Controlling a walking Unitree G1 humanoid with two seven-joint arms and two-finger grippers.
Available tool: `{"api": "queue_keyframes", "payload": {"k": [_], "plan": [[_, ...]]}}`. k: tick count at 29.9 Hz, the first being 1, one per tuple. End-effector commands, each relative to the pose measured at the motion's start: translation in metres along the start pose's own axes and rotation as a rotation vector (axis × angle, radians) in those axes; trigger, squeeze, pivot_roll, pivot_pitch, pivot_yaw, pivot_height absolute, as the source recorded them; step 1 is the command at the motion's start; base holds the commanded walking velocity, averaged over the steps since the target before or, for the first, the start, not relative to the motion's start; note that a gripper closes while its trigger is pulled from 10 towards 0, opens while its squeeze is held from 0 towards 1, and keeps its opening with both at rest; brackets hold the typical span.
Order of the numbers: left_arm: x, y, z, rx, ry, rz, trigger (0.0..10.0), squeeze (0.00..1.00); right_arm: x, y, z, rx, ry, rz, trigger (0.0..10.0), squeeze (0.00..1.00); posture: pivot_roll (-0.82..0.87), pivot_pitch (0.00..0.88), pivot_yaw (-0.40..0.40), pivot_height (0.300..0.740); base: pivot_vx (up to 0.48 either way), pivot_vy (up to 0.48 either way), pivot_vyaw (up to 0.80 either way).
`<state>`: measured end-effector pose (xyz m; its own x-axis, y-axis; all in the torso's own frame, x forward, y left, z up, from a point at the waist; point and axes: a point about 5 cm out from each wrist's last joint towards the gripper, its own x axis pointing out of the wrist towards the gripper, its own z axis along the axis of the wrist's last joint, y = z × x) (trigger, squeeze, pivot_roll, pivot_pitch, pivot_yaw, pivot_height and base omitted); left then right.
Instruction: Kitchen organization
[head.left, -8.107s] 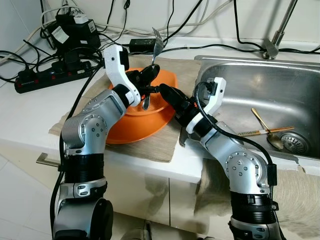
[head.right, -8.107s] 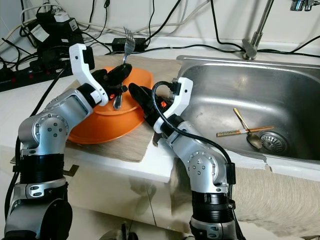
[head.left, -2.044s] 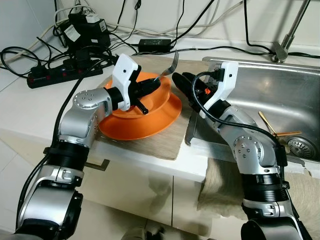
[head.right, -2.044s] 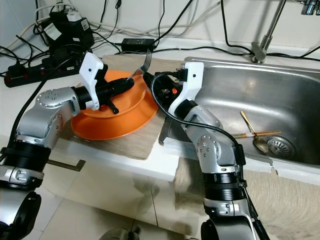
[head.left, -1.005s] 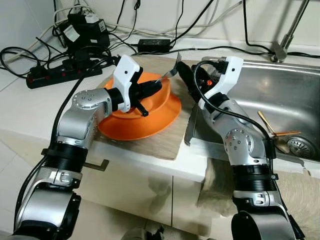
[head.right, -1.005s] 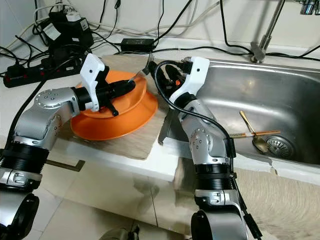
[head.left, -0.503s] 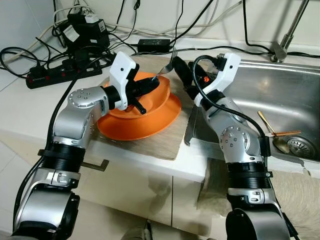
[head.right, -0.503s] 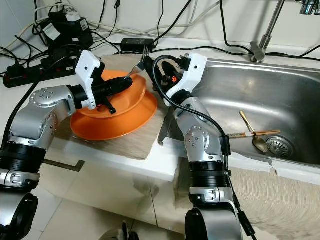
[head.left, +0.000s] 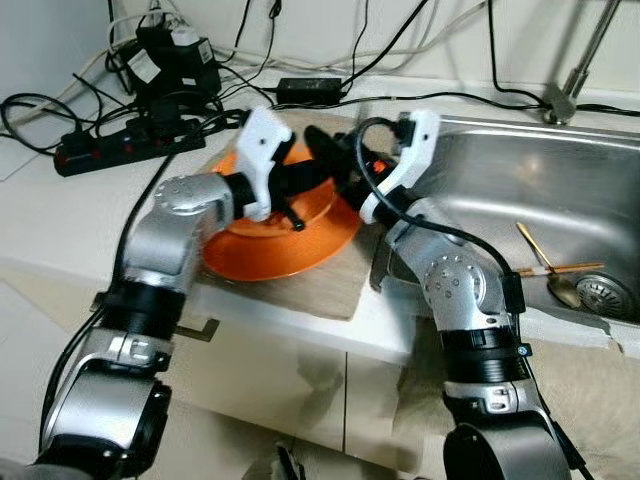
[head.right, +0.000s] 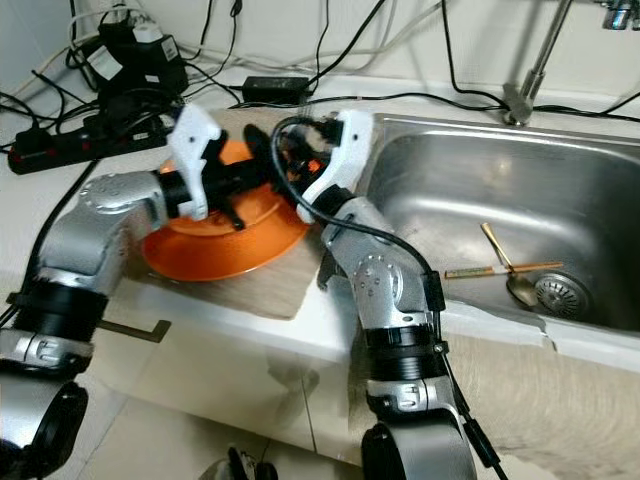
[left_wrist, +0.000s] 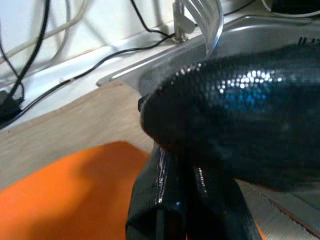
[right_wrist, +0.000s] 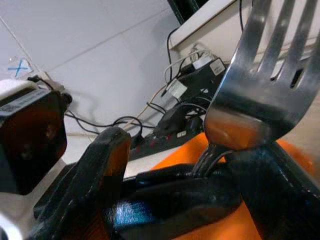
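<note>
My right gripper grabs the neck of the metal fork next, below the fork's teeth, since my left gripper's fingers wrap the fork's handle.
An orange bowl lies on a beige mat left of the sink. Above the bowl's far rim my left gripper is shut on the handle of a metal fork, tines up. My right gripper has reached across from the sink side and is open, one black finger on each side of the fork's neck. In the left wrist view the fork's tines rise behind a right-gripper finger. In the head views the grippers hide most of the fork.
The steel sink on the right holds a gold spoon and a brown-handled utensil near the drain. A faucet stands behind it. A power strip, adapters and several cables crowd the back left counter.
My right gripper has swung left from the sink edge and now straddles the fork held by my left gripper. The left gripper and fork have shifted slightly right over the bowl.
</note>
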<state>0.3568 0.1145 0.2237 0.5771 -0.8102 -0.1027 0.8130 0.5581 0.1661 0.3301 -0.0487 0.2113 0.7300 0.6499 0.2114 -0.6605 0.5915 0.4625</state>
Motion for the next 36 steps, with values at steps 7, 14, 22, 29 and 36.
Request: {"api": "queue_keyframes", "payload": {"k": [7, 14, 22, 29, 36], "plan": [[0.005, -0.001, 0.008, 0.049, -0.010, -0.028, 0.0, 0.00, 0.003, 0.012, -0.001, -0.019, 0.018, 0.050, 10.0, 0.00, 0.05, 0.000, 0.093, 0.740, 0.000, 0.000, 0.00], [0.003, -0.007, 0.009, 0.065, -0.019, -0.062, 0.0, 0.00, 0.006, -0.003, 0.010, -0.170, -0.053, -0.090, 10.0, 0.00, 0.06, 0.000, 0.089, 0.740, 0.000, 0.000, 0.00], [0.000, -0.006, 0.005, 0.057, -0.010, -0.051, 0.0, 0.00, 0.005, -0.010, 0.010, -0.204, -0.070, -0.135, 10.0, 0.00, 0.06, 0.000, 0.086, 0.740, 0.000, 0.000, 0.00], [0.002, -0.013, 0.009, 0.052, -0.031, -0.087, 0.0, 0.00, 0.006, -0.015, 0.002, -0.191, -0.060, -0.176, 10.0, 0.00, 0.06, 0.001, 0.089, 0.740, 0.000, 0.000, 0.00], [0.001, -0.015, 0.013, 0.066, -0.039, -0.101, 0.0, 0.00, 0.009, -0.022, 0.000, -0.192, -0.072, -0.242, 10.0, 0.00, 0.06, 0.004, 0.089, 0.740, 0.000, 0.000, 0.00]]}}
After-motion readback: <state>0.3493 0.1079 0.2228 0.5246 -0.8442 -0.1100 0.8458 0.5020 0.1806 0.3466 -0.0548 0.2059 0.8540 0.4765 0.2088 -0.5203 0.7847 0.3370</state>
